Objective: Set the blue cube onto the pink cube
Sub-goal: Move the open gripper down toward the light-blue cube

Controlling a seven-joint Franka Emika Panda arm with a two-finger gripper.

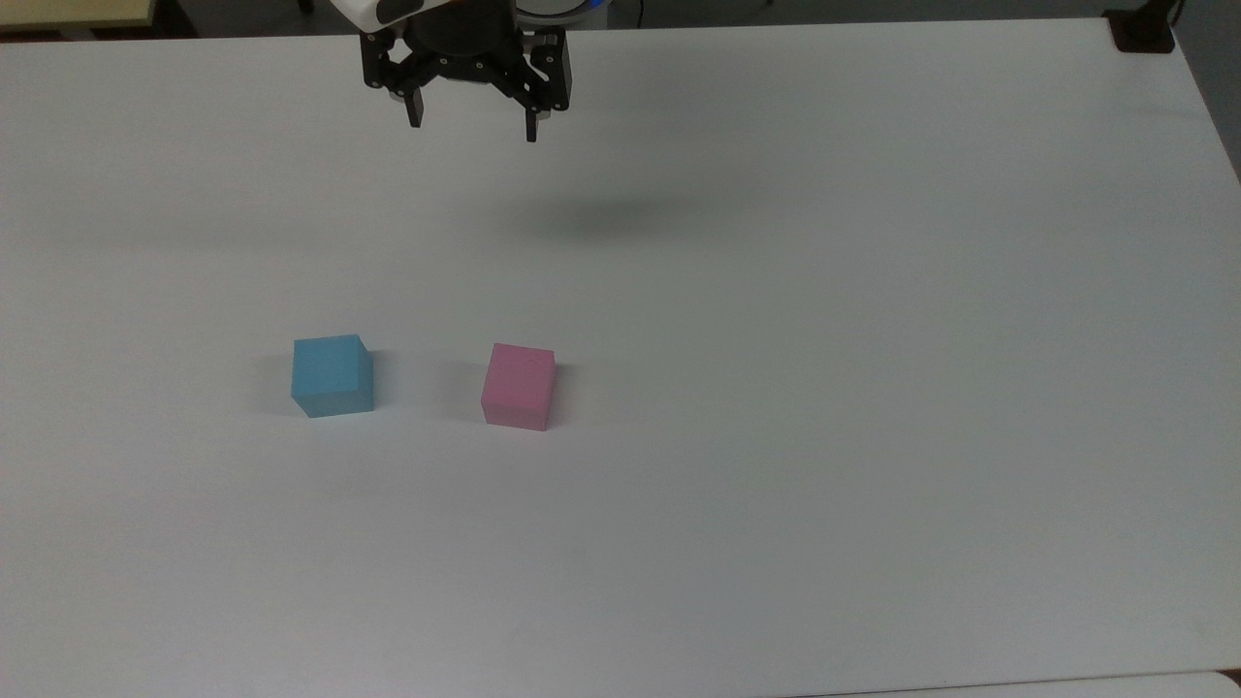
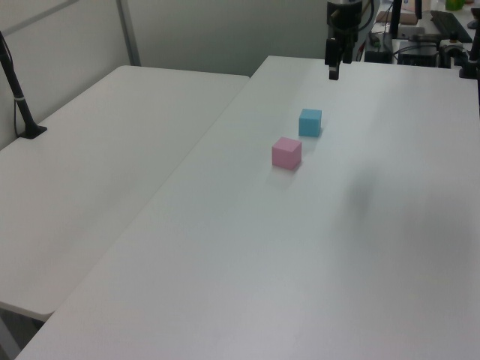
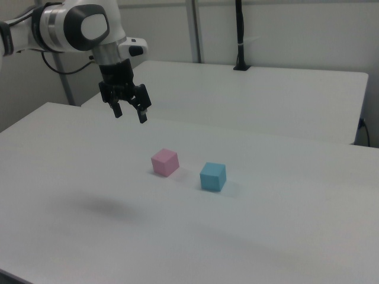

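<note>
The light blue cube should go on top of the pink cube (image 2: 286, 152), so the robot's gripper should next grab the light blue cube's upright sides.
The blue cube (image 1: 333, 375) rests on the white table (image 1: 776, 388), left of the pink cube (image 1: 519, 386) in the top view, with a gap about one cube wide between them. In the left view the blue cube (image 2: 310, 122) lies just beyond the pink cube (image 2: 286, 152). In the right view the pink cube (image 3: 164, 162) sits left of the blue cube (image 3: 212, 176). My gripper (image 1: 473, 124) hangs high above the table's far side, open and holding nothing, well away from both cubes. It also shows as my gripper (image 3: 130, 114) and my gripper (image 2: 333, 71).
A second white table (image 2: 97, 150) adjoins along the left view's left side. A black post on a base (image 3: 240, 35) stands on it. Equipment clutters the area behind the arm (image 2: 427, 30). A black mount (image 1: 1144, 34) sits at the top view's far right corner.
</note>
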